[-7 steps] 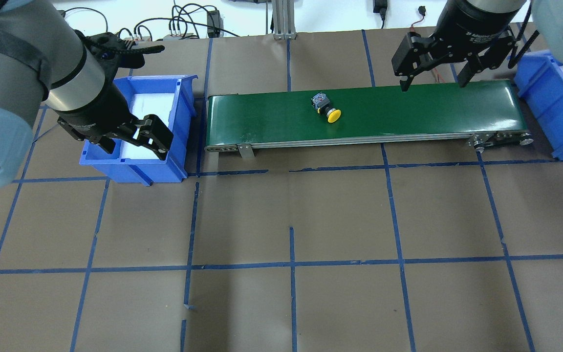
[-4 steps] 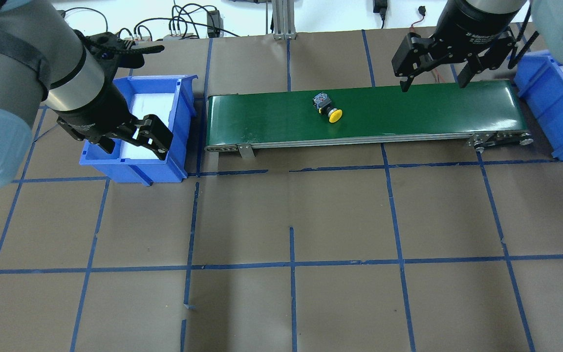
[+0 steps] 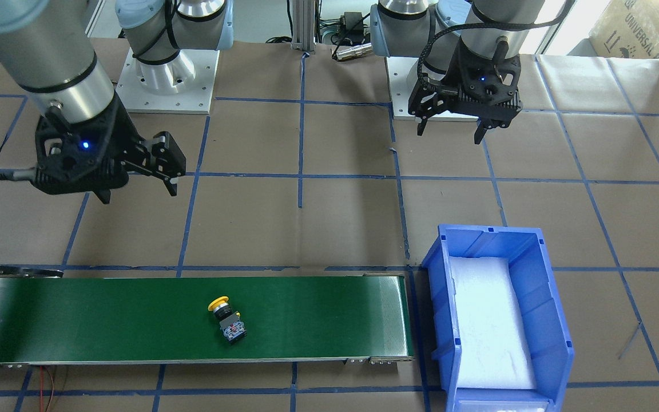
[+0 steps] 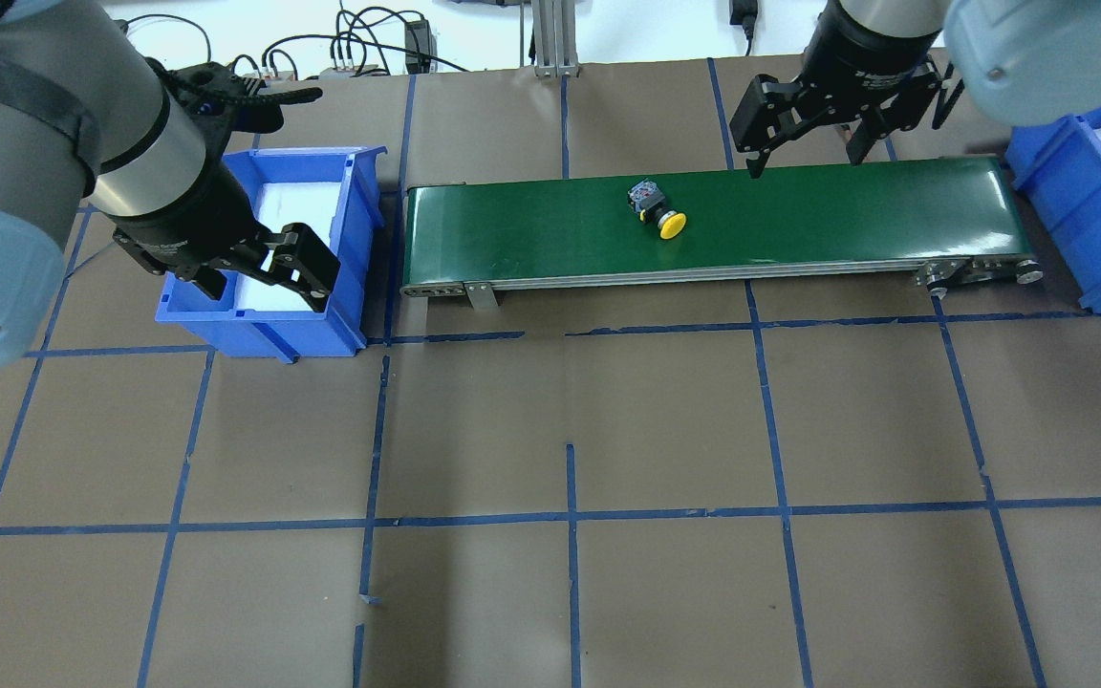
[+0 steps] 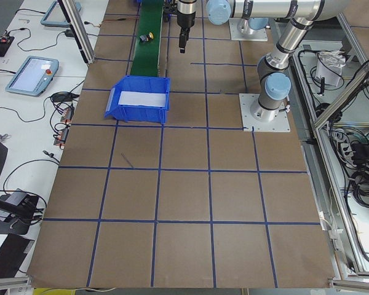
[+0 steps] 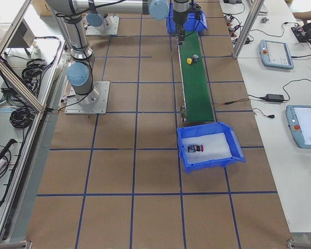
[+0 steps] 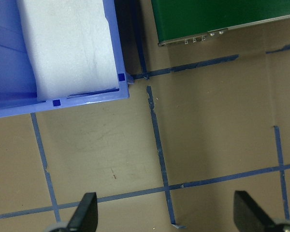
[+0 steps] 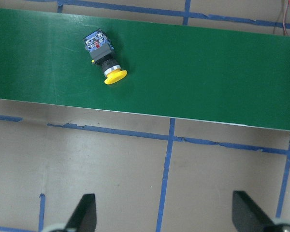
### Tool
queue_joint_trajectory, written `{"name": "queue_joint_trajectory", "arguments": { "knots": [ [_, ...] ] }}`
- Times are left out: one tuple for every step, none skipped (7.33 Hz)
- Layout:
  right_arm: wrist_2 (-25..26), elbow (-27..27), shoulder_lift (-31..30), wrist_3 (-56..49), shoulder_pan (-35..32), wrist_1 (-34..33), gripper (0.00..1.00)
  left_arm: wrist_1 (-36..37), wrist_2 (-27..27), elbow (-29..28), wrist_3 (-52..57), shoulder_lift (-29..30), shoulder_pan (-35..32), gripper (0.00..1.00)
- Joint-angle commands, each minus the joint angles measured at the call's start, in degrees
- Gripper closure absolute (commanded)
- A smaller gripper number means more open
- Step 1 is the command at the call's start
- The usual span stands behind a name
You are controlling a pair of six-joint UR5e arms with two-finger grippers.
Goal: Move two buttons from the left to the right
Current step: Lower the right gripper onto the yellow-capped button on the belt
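Note:
The yellow-capped button (image 3: 218, 303) will be transported into the bin, so the robot's right gripper should next grab it by its grey middle housing (image 3: 229, 319).
The yellow-capped button (image 4: 658, 210) lies on its side near the middle of the green conveyor belt (image 4: 847, 210). It also shows in the front-facing view (image 3: 226, 320) and the right wrist view (image 8: 105, 58). The red-capped button (image 6: 196, 149) lies in the right blue bin (image 6: 233, 145). My right gripper (image 4: 804, 162) is open and empty, raised over the paper in front of the belt, to the right of the yellow button. My left gripper (image 4: 269, 287) is open and empty, raised over the paper in front of the left blue bin (image 4: 359, 191).
The left bin (image 3: 552, 297) holds only white foam. The right bin (image 4: 1067, 210) stands just past the belt's right end. Brown table paper with blue tape lines lies in front of the belt. Cables run along the table's far edge.
The yellow button has moved a little to the right along the belt. My right gripper has moved left along the belt's near side, toward the button. My left arm has not moved.

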State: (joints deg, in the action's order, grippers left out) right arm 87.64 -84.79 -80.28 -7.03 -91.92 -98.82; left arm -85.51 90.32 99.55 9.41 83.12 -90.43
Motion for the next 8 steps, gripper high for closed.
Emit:
{"name": "queue_joint_trajectory", "arguments": {
  "knots": [
    [0.24,3.20,9.57,-1.84,-3.60,-7.77,0.00,0.08,-0.05,-0.14,-0.10,0.03,-0.01,0.00],
    [0.25,5.93,13.09,-2.45,-4.05,-7.88,0.00,0.08,-0.05,-0.06,-0.01,0.12,0.07,0.00],
    [0.33,8.13,16.52,-2.72,-4.32,-8.05,0.00,0.00,-0.05,0.03,-0.01,0.20,0.07,0.00],
    [0.60,9.89,19.43,-2.90,-4.93,-9.19,0.00,0.00,-0.05,0.03,-0.01,0.20,0.07,0.00],
    [0.60,10.78,20.76,-2.73,-4.93,-9.29,0.00,0.00,-0.05,0.03,-0.01,0.20,0.07,0.00],
    [0.51,11.40,21.99,-2.12,-4.85,-9.46,0.00,0.00,-0.05,0.03,-0.01,0.20,0.07,0.00],
    [0.16,11.93,23.14,-2.37,-4.50,-9.64,0.00,0.00,-0.05,0.03,-0.01,0.20,0.07,0.00],
    [0.16,11.93,24.54,-2.81,-4.32,-12.16,0.00,0.00,-0.05,0.03,-0.01,0.20,0.07,0.00]
  ]
}}
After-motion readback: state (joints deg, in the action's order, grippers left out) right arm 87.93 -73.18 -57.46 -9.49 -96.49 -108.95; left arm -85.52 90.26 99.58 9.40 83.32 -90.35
